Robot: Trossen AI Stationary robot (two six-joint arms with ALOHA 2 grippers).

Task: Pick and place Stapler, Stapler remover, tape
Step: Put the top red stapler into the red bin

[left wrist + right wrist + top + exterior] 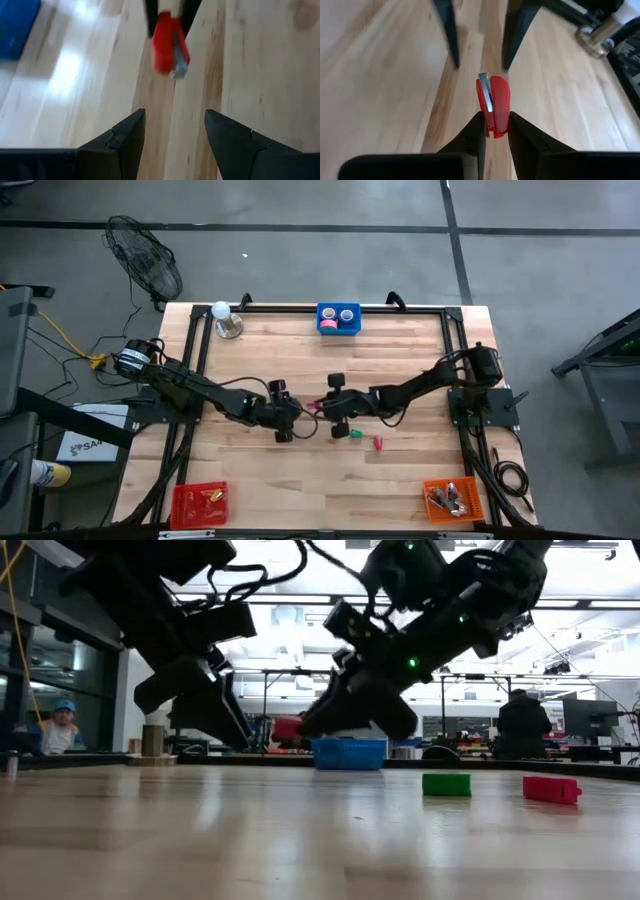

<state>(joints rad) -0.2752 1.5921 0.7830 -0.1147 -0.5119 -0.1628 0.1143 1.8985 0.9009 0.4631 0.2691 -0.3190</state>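
The left gripper isn't ready to close on the stapler: its fingertips stop short in the left wrist view and would miss if they closed now, so it needs to first move about 3 cm up and about 3 cm toward the red stapler's metal-tipped front [177, 69].
My right gripper [495, 119] is shut on a red stapler [494, 102] above the table's middle [318, 409]. My left gripper [175, 116] faces it from the table's left side [292, 418]. It is open, with the stapler [167, 42] a short way ahead of its fingers and nothing between them. A blue bin [338, 319] at the far edge holds tape rolls, one pinkish-red [328, 326] and one white [347, 314]. Which thing is the stapler remover I cannot tell. My right gripper pinches the stapler's rear end [495, 129] between its two fingers. They come slanting down from the table's right side and lie along the stapler. Its metal-tipped front [485, 82] sticks out toward the left gripper. The stapler hangs clear of the table [287, 730].
A small green block [355, 433] and a small red one [379, 443] lie just near of the grippers. A red bin [198, 502] sits at the near left corner, an orange bin [452, 498] at the near right. A metal stand [226, 321] is at the far left.
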